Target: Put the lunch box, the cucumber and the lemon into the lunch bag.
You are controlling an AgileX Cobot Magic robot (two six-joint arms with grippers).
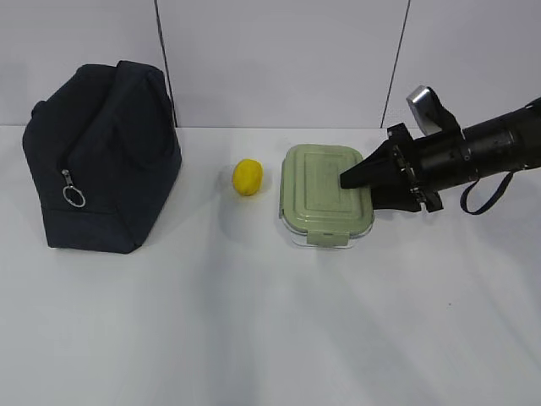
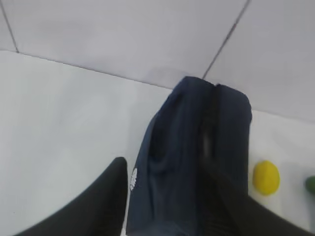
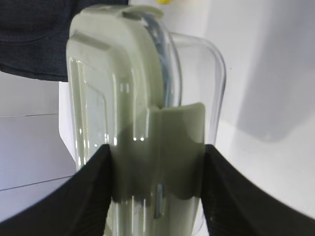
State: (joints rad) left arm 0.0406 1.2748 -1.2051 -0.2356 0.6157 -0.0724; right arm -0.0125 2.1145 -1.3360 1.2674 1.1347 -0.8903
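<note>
The bag's slack navy body stands up but its opening has sagged nearly closed, so my left gripper needs to grip the bag's upper fabric edge [image 1: 80, 83] [image 2: 172, 130] next.
The lunch box [image 1: 323, 193], clear with a sage-green lid, is held up right of centre above the white table. My right gripper [image 1: 358, 188] comes in from the right and is shut on its right edge. In the right wrist view [image 3: 156, 162] one finger lies on the lid and the other on the clear base, either side of a clip. The lemon [image 1: 248, 178] lies between the lunch box and the navy lunch bag [image 1: 101, 161], which stands at the left. My left gripper [image 2: 167, 169] is open above the lunch bag [image 2: 197, 147] and is out of the exterior view. I see no certain cucumber.
The bag's silver ring pull [image 1: 73, 196] hangs on its front left side. The lemon [image 2: 266, 177] shows right of the bag in the left wrist view, with a small dark green bit [image 2: 310, 184] at the frame's right edge. A tiled wall stands behind the table.
</note>
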